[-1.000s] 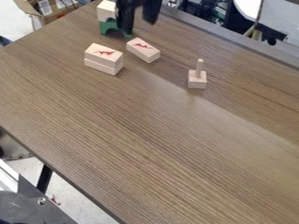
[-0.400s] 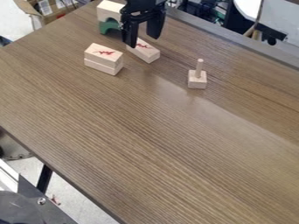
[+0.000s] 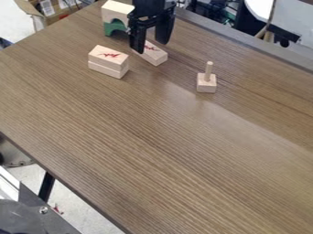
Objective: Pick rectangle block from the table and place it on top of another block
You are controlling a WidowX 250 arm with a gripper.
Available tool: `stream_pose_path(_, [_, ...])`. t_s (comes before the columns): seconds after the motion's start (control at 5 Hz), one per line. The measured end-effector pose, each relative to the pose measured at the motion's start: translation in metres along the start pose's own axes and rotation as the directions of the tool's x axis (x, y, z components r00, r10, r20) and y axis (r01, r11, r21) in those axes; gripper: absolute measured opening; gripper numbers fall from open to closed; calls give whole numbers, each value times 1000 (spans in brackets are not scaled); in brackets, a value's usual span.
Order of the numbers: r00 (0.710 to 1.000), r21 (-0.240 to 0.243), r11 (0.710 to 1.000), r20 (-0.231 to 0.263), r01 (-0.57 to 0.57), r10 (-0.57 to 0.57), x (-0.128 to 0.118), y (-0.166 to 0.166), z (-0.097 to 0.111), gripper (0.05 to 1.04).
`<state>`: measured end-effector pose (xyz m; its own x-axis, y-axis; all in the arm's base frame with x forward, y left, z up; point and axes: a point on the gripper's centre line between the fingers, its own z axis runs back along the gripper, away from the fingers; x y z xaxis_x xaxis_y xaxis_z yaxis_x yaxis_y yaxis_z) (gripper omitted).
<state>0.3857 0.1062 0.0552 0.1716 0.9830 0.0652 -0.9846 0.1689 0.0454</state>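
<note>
My gripper grabs the rectangle block (image 3: 154,56) by the middle of its long sides next, to place it on top of another block.
The black gripper (image 3: 151,47) hangs down from the top edge, its two fingers apart with nothing held between them. Below and partly behind it, a single wooden rectangle block (image 3: 154,56) with a red mark lies on the table (image 3: 177,151); the left finger hides part of its upper end. Left of that stands a stack of two wooden blocks, the upper block (image 3: 109,55) with a red mark lying flat on the lower block (image 3: 105,70). Whether the gripper touches the single block I cannot tell.
A wooden block (image 3: 115,10) rests on a green arch-shaped block (image 3: 114,27) at the upper left, beside the gripper. To the right, a small wooden block with an upright peg (image 3: 207,80) stands on the table.
The gripper has come down and a little to the right from the top edge, over the single block. In the last half second it moved only slightly lower. The blocks have not moved.
</note>
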Motion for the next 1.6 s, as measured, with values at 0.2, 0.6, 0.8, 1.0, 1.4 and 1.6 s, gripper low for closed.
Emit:
stream_pose_path(0.2, [1000, 3, 1000, -6, 1, -1, -1, -1, -4, 999])
stream_pose_path(0.6, [1000, -2, 1000, -9, -1, 1, 0, -4, -7, 999])
stream_pose_path(0.8, [1000, 3, 1000, -14, -1, 1, -1, -6, -11, 999])
stream_pose_path(1.0, [1000, -6, 1000, -15, -4, 4, 0, -10, -11, 999])
stream_pose_path(1.4, [999, 16, 1000, -40, -16, 17, 1, -8, -23, 687])
stream_pose_path(1.6, [999, 12, 1000, -40, -25, 25, 1, -9, -23, 535])
